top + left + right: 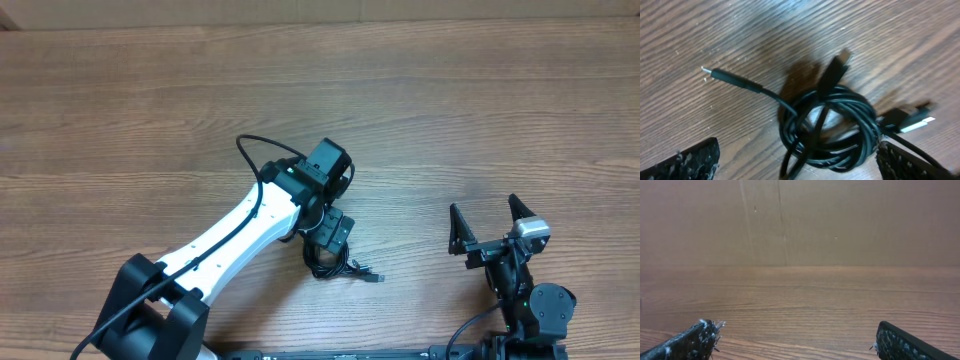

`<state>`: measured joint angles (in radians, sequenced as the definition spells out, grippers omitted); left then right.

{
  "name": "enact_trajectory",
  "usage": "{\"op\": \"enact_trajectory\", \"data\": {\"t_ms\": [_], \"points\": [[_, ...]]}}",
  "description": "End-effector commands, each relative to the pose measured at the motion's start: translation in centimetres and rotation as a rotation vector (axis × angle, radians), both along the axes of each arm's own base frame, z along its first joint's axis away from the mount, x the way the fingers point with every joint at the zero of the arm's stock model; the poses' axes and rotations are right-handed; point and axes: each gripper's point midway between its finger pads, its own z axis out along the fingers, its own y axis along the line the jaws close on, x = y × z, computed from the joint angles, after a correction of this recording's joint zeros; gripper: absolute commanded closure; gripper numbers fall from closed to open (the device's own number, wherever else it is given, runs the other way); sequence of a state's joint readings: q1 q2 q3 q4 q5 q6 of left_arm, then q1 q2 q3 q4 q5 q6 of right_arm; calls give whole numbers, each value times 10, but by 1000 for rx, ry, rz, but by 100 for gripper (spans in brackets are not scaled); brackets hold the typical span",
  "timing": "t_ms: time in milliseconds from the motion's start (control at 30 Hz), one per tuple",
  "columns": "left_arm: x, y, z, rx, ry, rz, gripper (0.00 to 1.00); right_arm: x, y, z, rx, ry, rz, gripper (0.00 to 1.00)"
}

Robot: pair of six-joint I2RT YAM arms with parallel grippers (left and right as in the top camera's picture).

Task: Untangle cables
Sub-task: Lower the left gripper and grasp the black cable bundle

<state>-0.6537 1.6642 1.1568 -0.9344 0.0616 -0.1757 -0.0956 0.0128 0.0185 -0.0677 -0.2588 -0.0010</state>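
The left gripper should grab the cables by the coil's side near the thin tip (309,252) (791,126), and the opposite side stays for the right gripper to untangle.
The cables (335,268) lie as one small coiled bundle of thin black cords on the wooden table, just below the tip of the white left arm. In the left wrist view the coil (867,127) rests on the wood with three plug ends sticking out: a thin tip (711,73), a dark plug (840,60) and a silver-tipped plug (917,123). My left gripper (797,165) hangs open over the coil, its fingertips (690,161) wide on either side. My right gripper (487,218) stands open at the lower right, apart from the cables, with nothing between its fingers (905,346).
The wooden table (150,100) stretches bare towards the back and left. A thicker black wire (255,150) loops off the left arm. A plain brown wall (840,220) stands beyond the table in the right wrist view.
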Motion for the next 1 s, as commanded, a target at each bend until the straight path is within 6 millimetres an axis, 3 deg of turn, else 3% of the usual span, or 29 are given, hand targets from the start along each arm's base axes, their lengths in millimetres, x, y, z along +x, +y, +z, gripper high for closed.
{"op": "enact_trajectory", "data": {"t_ms": [0,200,400,533,667,967], "points": [[1,9,-9,50,-11,41,0,0,1,-1,-8,-7,7,0],[-10,18,-13,90,27,8,0,0,1,-1,-8,-7,7,0],[-16,25,-33,103,28,14,0,0,1,-1,-8,-7,7,0],[-11,23,-35,86,7,19,0,0,1,-1,-8,-7,7,0],[-9,20,-36,76,-5,17,7,0,1,-1,-8,-7,7,0],[-18,21,-59,45,4,15,6,0,1,-1,-8,-7,7,0]]}}
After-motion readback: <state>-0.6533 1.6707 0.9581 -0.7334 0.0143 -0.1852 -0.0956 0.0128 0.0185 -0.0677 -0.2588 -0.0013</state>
